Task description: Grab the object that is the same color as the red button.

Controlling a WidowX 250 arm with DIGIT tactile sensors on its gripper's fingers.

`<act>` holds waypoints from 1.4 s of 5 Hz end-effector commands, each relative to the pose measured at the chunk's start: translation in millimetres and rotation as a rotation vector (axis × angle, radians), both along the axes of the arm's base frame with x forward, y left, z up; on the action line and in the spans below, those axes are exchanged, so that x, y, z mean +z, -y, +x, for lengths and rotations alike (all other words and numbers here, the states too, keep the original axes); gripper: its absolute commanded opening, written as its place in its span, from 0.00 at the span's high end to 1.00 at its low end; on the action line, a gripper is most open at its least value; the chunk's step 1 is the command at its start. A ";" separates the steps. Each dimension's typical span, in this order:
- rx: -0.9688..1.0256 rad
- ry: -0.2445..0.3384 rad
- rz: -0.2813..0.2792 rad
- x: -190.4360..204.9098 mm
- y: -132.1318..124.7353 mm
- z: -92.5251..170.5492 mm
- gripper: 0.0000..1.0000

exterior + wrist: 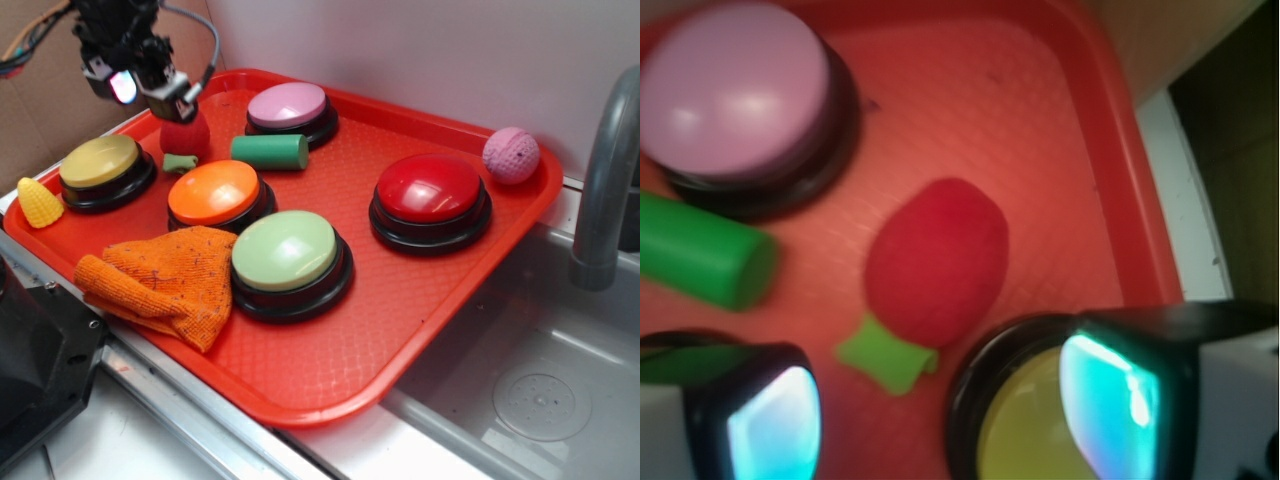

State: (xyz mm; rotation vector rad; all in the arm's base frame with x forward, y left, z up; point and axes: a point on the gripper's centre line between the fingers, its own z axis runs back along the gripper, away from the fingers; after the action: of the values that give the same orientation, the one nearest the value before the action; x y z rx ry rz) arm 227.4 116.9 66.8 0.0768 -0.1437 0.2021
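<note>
My gripper takes hold of the toy fruit by its fuzzy dark-red body (184, 135) next, to pick out what matches the red button (430, 195).
The object, a small dark-red fuzzy toy fruit (186, 137) with a green stem (180, 162), lies on the red tray (420, 310) between the yellow and pink buttons. In the wrist view the object (937, 262) sits just ahead of my fingers, stem (885, 355) toward me. My gripper (150, 92) hovers over it at the tray's far left corner. My gripper (940, 405) is open, nothing between its fingers (775, 430). The red button (430, 195), a glossy dome on a black base, stands at the tray's right.
On the tray stand a yellow button (100, 165), pink button (288, 108), orange button (213, 192) and pale green button (285, 252). A green cylinder (270, 151), pink ball (511, 154), orange cloth (165, 280) and yellow corn toy (38, 203) lie around. A sink (530, 390) and faucet (605, 180) sit right.
</note>
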 end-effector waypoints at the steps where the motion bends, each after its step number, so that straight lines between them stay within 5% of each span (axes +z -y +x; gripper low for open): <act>1: -0.047 0.025 0.001 -17.7 -16.2 23.8 0.00; 3: -0.074 -0.015 -0.006 -40.3 -19.7 32.0 0.00; 4: -0.083 0.003 -0.006 -41.3 -20.1 35.5 0.56; 5: -0.092 0.004 -0.018 -44.6 -19.2 38.9 0.96; 7: -0.070 -0.019 -0.013 -26.1 -19.2 33.6 1.00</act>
State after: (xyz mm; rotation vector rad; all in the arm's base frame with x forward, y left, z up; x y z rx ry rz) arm 250.5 127.8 19.3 0.0273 -0.0535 0.1352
